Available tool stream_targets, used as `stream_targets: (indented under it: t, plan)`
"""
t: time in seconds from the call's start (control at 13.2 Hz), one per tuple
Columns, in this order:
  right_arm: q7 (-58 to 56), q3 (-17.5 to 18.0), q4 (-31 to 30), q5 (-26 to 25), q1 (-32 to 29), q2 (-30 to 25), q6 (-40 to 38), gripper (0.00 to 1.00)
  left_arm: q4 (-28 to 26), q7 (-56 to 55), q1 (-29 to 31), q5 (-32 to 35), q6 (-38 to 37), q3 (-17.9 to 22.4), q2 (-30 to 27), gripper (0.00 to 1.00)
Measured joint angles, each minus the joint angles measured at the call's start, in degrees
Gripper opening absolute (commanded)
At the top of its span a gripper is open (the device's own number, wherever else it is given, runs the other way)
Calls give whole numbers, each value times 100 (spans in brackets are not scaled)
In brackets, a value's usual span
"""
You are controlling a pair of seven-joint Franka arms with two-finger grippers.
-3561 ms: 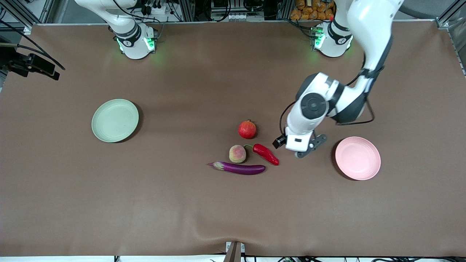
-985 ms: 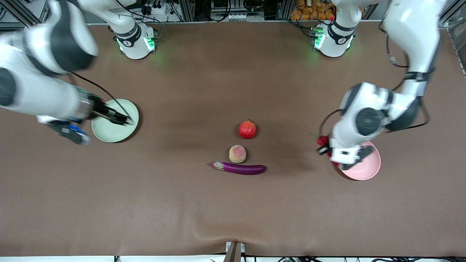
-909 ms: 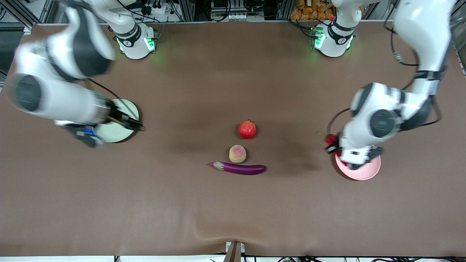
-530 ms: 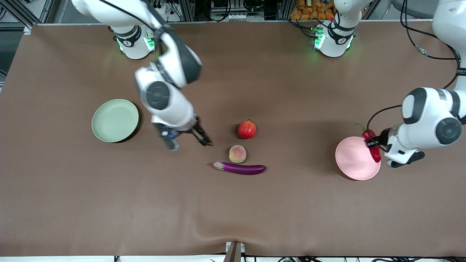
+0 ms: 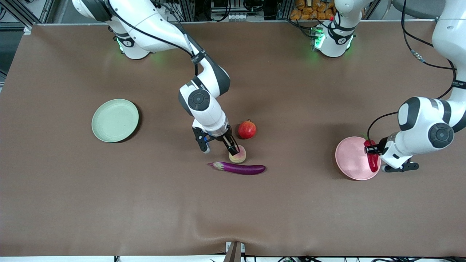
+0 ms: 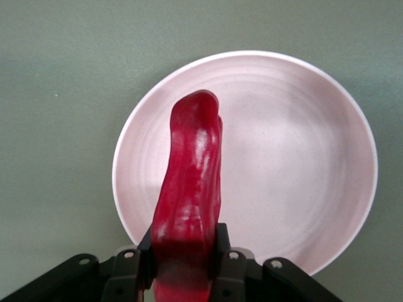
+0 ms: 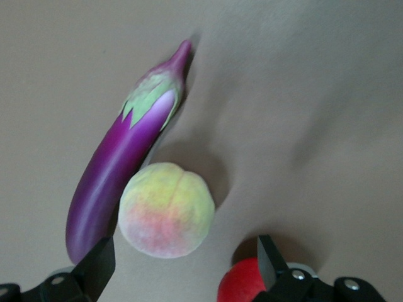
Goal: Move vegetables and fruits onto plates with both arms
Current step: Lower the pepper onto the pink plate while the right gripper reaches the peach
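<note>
My left gripper should open now. The red chili pepper (image 5: pixel 372 162) is low over the pink plate (image 5: pixel 351 163), inside the plate's rim, so the pepper would rest there.
My left gripper (image 5: pixel 370 150) is shut on the red chili pepper (image 5: pixel 372 162) and holds it low over the pink plate (image 5: pixel 351 163), inside the rim. In the left wrist view the chili (image 6: pixel 192 170) hangs from the left gripper (image 6: pixel 184 251) above the bare plate (image 6: pixel 302 157). My right gripper (image 5: pixel 219 147) is open, low over the table beside the peach (image 5: pixel 238 155). In the right wrist view the peach (image 7: pixel 167 209) lies just ahead of the right gripper (image 7: pixel 184 251), with the purple eggplant (image 7: pixel 119 176) alongside and the pomegranate (image 7: pixel 245 283) by one finger.
The pomegranate (image 5: pixel 247 130) sits farther from the front camera than the peach, and the eggplant (image 5: pixel 240 169) lies nearer. The pale green plate (image 5: pixel 115 120), with nothing on it, is toward the right arm's end. Brown cloth covers the table.
The right arm swung down from its raised position to the peach. The left arm carried the chili from beside the peach to over the pink plate.
</note>
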Motion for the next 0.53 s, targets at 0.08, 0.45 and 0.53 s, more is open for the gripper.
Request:
stream_targets:
  t: [0.08,0.45,0.53]
  plan:
    - [2,-3,149,-6,35,98,16,100,5,5,1,8,7,0,33,46]
    - [-27,-27,679,-764,123,597,13,100,24,13,2,9,125,-1,51,100]
    - [-60,-27,702,-959,125,673,16,100,39,13,2,9,127,-5,50,100]
